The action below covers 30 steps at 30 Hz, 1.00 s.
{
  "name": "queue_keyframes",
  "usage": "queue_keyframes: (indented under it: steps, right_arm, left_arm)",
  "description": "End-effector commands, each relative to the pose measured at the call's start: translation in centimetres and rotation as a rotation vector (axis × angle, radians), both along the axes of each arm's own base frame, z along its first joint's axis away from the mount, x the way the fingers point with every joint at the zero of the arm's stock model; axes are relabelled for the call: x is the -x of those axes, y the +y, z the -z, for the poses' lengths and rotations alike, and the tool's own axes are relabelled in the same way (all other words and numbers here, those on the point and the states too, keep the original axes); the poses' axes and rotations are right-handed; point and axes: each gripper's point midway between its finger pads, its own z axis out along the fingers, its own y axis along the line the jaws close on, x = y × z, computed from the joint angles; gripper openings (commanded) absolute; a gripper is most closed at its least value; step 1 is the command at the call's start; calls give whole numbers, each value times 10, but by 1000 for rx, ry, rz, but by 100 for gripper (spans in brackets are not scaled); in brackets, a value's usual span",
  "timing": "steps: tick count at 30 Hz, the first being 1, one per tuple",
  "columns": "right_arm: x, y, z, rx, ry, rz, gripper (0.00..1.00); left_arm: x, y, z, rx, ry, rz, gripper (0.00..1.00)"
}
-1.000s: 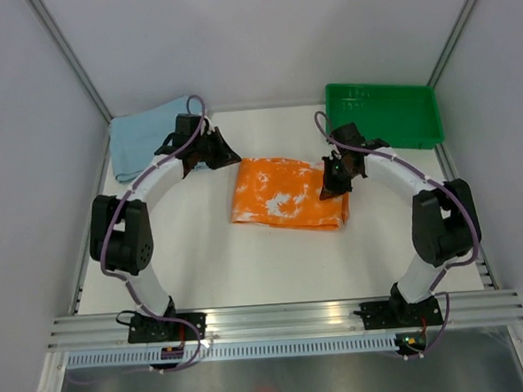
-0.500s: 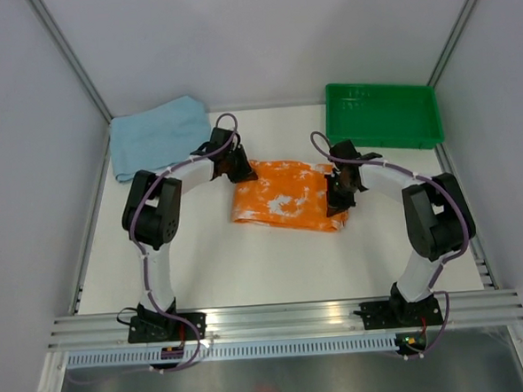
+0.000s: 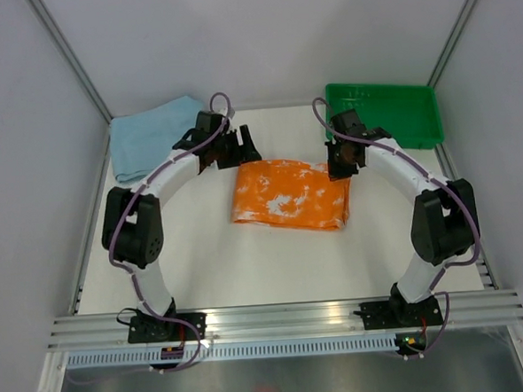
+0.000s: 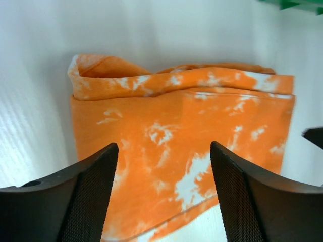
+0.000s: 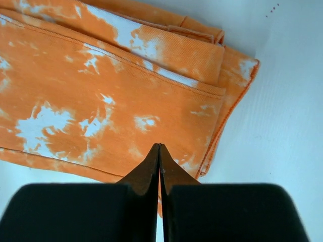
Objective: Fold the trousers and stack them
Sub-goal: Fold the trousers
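My left gripper is to grab the orange trousers' side edge (image 3: 237, 196) opposite my right gripper next. The orange trousers should then go, still folded, onto the stack on the light blue trousers (image 3: 147, 136).
Folded orange tie-dye trousers (image 3: 288, 194) lie flat mid-table, also filling the left wrist view (image 4: 176, 116) and the right wrist view (image 5: 101, 91). My left gripper (image 3: 237, 149) hovers just beyond their far left corner, open (image 4: 164, 146), nothing between its fingers. At the far right corner my right gripper (image 3: 339, 163) hangs above the cloth, shut (image 5: 159, 145) with the jaws pressed together and empty. Folded light blue trousers (image 3: 147, 136) rest at the back left.
A green tray (image 3: 390, 121) stands at the back right, just behind the right arm. Metal frame posts and grey walls close in the table on both sides. An aluminium rail runs along the near edge.
Both grippers have pulled back from the orange trousers toward the far side. The left gripper has opened; the orange trousers lie released and flat.
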Motion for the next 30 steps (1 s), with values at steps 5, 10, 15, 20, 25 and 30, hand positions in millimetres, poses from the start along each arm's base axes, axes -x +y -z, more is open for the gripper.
queue_keyframes:
  steps: [5, 10, 15, 20, 25, 30]
  right_arm:
    - [7, -21, 6, 0, -43, 175, 70]
    - [1, -48, -6, -131, -146, 355, 98]
    - [14, -66, 15, -227, -131, 421, 98]
    - [18, -47, 35, -334, -144, 364, 98]
    - [11, -33, 55, -416, -157, 327, 98]
    - [5, -22, 78, -442, -108, 285, 97]
  left_arm:
    - [26, 37, -24, -51, -90, 65, 92]
    - [40, 42, 2, 40, -48, 87, 94]
    - [36, 34, 22, 88, -34, 99, 95]
    - [37, 30, 43, 112, 20, 88, 92]
    - [40, 39, 64, 74, 32, 42, 89]
    - [40, 40, 72, 83, 51, 31, 87]
